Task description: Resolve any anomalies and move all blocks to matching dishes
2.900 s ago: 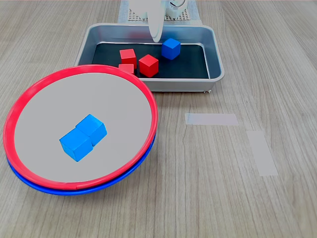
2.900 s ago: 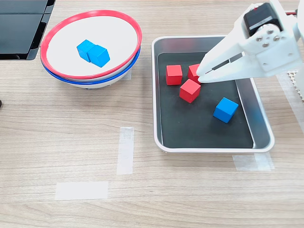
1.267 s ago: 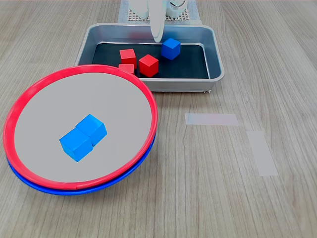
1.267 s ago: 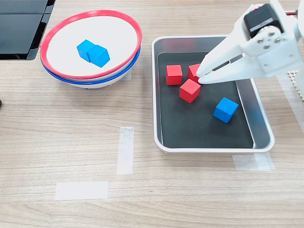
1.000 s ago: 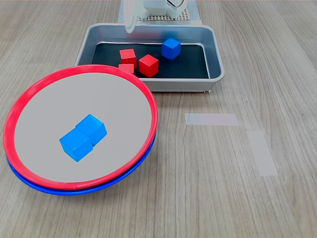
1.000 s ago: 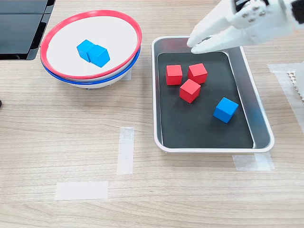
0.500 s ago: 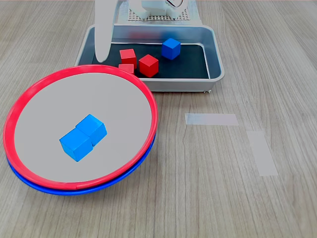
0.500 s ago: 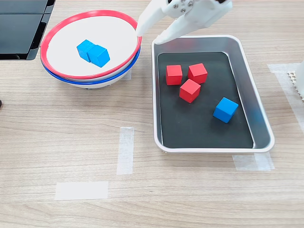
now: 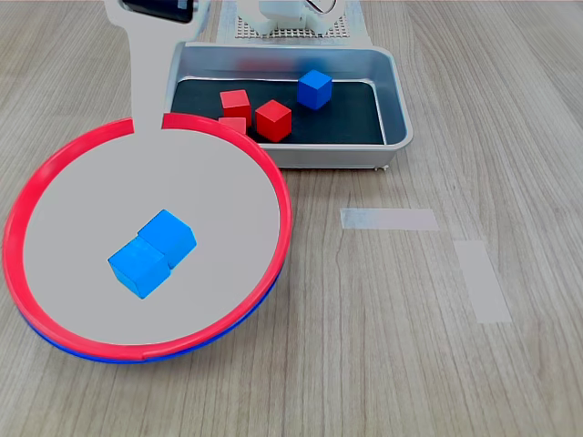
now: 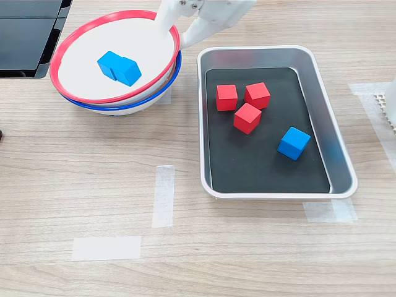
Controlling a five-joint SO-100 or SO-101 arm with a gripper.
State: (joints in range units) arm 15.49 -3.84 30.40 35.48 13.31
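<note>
I will grab the red-rimmed dish with my gripper next by its rim (image 9: 185,122) beside the tray, to free the stacked blue-rimmed dish.
The red-rimmed dish (image 9: 284,214) is stacked in the blue-rimmed dish (image 9: 253,308), at the first exterior view's left. Two blue blocks (image 9: 152,252) lie touching in the red-rimmed dish (image 10: 117,12). Three red blocks (image 10: 247,105) and one blue block (image 10: 294,143) sit in the grey metal tray (image 10: 334,136). My gripper (image 10: 175,32) is open and straddles the red-rimmed dish's rim on the side toward the tray, one finger inside and one outside. In the first exterior view one of its fingers (image 9: 146,73) crosses the rim's far edge.
Pale tape strips lie on the wooden table (image 10: 163,195) (image 9: 389,218). A dark flat object (image 10: 28,37) sits at the second exterior view's top left, and the arm's white meshed base (image 9: 291,27) stands behind the tray (image 9: 397,109).
My gripper rose from over the red blocks in the tray and swung to the stacked dishes' rim. The red-rimmed dish has shifted slightly and tilted, showing more blue rim by the tray.
</note>
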